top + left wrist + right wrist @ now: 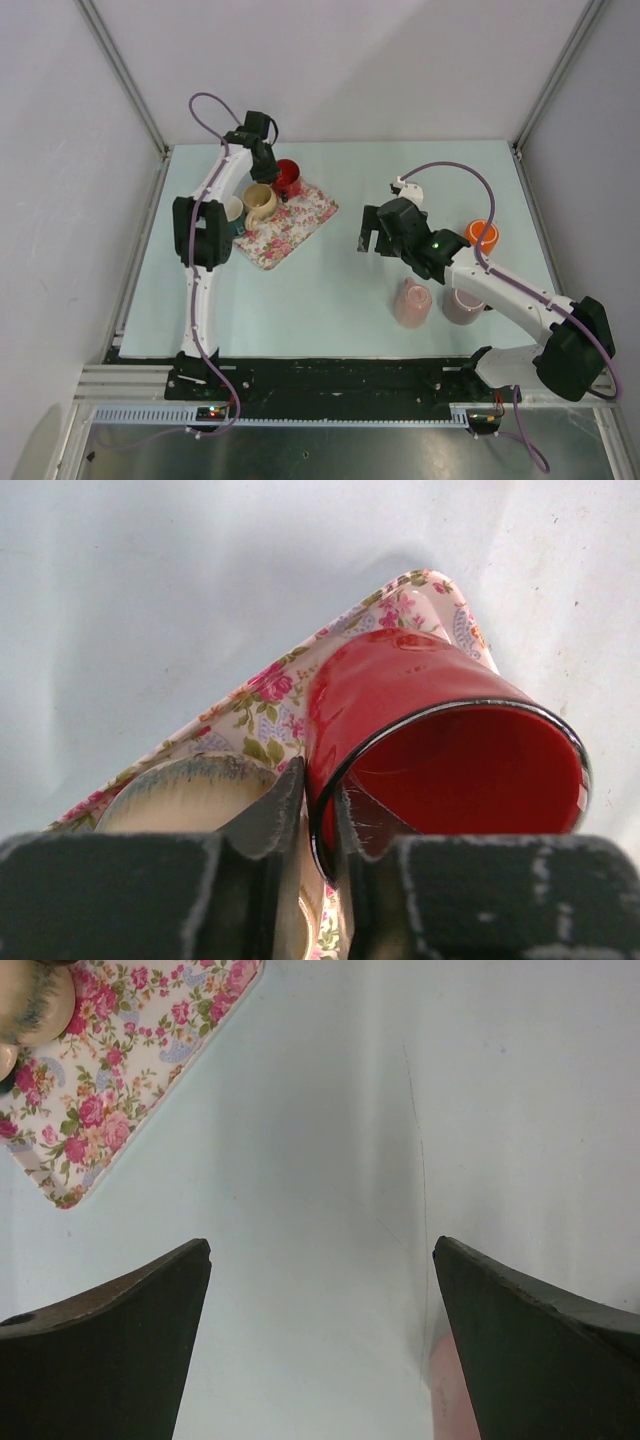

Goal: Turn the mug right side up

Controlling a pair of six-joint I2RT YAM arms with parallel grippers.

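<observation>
The orange mug will be held by its handle in my right gripper once it gets there. The mug's rim then stays free for my left gripper in the handover to turn the mug.
A red mug point(288, 178) point(440, 740) is on the floral tray point(305, 217) point(250, 720) at its far corner, tilted with its opening toward the wrist camera. My left gripper point(266, 160) point(320, 800) is shut on the red mug's rim, one finger outside the wall and one inside. A beige mug point(259, 201) point(190, 792) sits on the tray beside it. My right gripper point(366, 237) point(320, 1250) is open and empty above bare table right of the tray.
A dark green mug point(236, 215) sits at the tray's left edge under the left arm. An orange cup point(482, 236), a pink cup point(412, 303) and a mauve cup point(463, 305) stand near the right arm. Walls enclose the table.
</observation>
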